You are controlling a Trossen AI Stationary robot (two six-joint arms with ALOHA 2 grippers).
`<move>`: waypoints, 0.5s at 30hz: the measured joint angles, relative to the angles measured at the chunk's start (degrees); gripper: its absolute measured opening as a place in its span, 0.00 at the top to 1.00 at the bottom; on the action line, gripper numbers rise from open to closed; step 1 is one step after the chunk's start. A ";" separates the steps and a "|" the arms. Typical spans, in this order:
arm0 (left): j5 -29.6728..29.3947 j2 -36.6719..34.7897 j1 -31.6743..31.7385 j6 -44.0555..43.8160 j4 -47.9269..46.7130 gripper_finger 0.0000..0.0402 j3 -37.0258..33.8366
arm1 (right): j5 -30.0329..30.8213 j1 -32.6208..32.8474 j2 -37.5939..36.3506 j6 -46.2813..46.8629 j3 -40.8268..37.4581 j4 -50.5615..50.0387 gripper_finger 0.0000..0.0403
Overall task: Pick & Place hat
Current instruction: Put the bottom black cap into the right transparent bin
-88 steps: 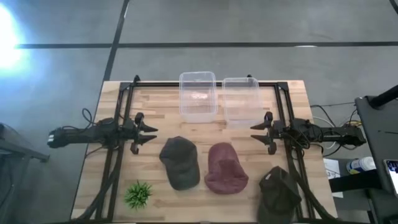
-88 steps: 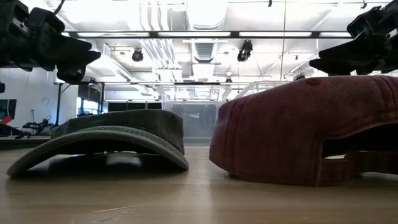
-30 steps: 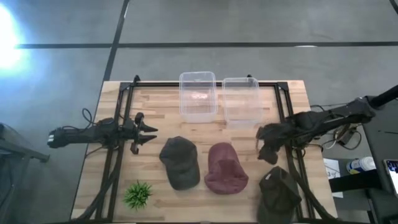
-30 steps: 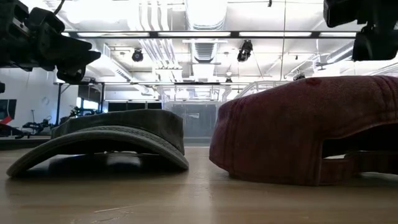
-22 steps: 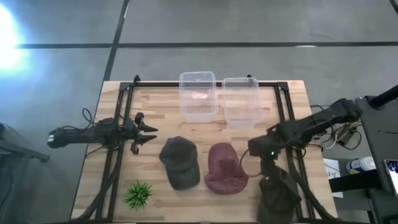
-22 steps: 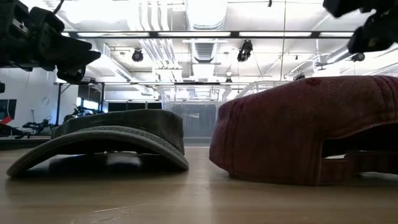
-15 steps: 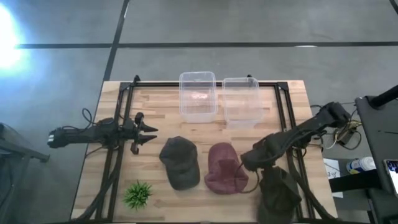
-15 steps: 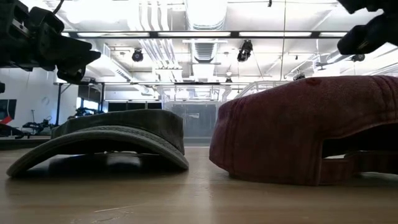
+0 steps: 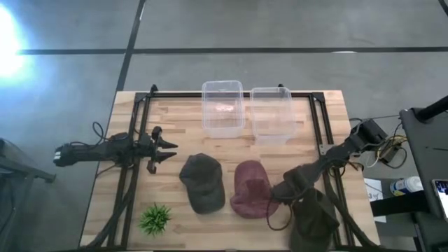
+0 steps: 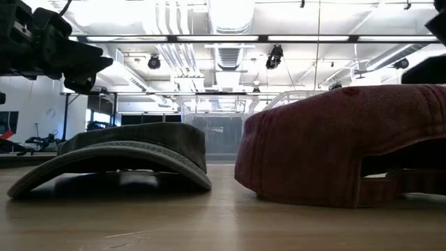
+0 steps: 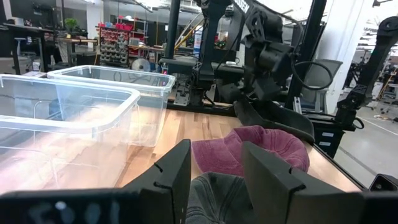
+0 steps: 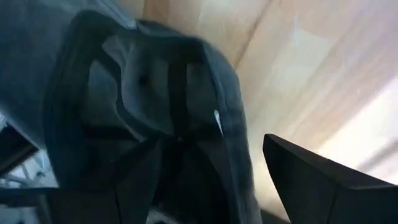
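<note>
Next, the right gripper reaches the dark cap and grabs its back rim (image 12: 224,118) to put the cap in a clear bin.
Three caps lie on the wooden table: an olive one (image 9: 203,183) (image 10: 125,155) and a maroon one (image 9: 252,187) (image 10: 341,143) (image 11: 249,149), both brim-down, and a dark one (image 9: 313,217) upside down near the right near corner. My right gripper (image 9: 285,193) (image 12: 211,146) is open and points down over the dark cap's back edge with its strap opening (image 12: 149,106), on the side facing the maroon cap. My left gripper (image 9: 166,148) (image 11: 217,168) waits open above the table's left part, left of the olive cap. My right gripper's open fingers (image 12: 311,180) stand on either side of the dark cap's back rim (image 12: 224,118), coming from above. I cannot tell whether they touch it. The cap lies flat on the table.
Two clear plastic bins (image 9: 222,108) (image 9: 271,113) stand side by side at the far edge. A small green plant (image 9: 155,218) sits near the left near corner. Bare wood shows between the bins and the caps.
My right arm has swung from the table's right side toward the near edge and leftward, tipping its gripper downward and lowering it over the dark cap's edge beside the maroon cap. The caps lie where they were.
</note>
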 joint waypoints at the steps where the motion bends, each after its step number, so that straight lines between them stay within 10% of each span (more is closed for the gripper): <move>1: 0.00 0.00 -0.01 -0.02 0.00 0.66 0.00 | 0.02 0.10 -0.06 0.73 -0.71 1.23 0.31; 15: 0.00 -0.02 -0.01 -0.54 0.02 0.66 0.00 | -0.04 0.06 0.99 4.95 -7.04 4.86 0.64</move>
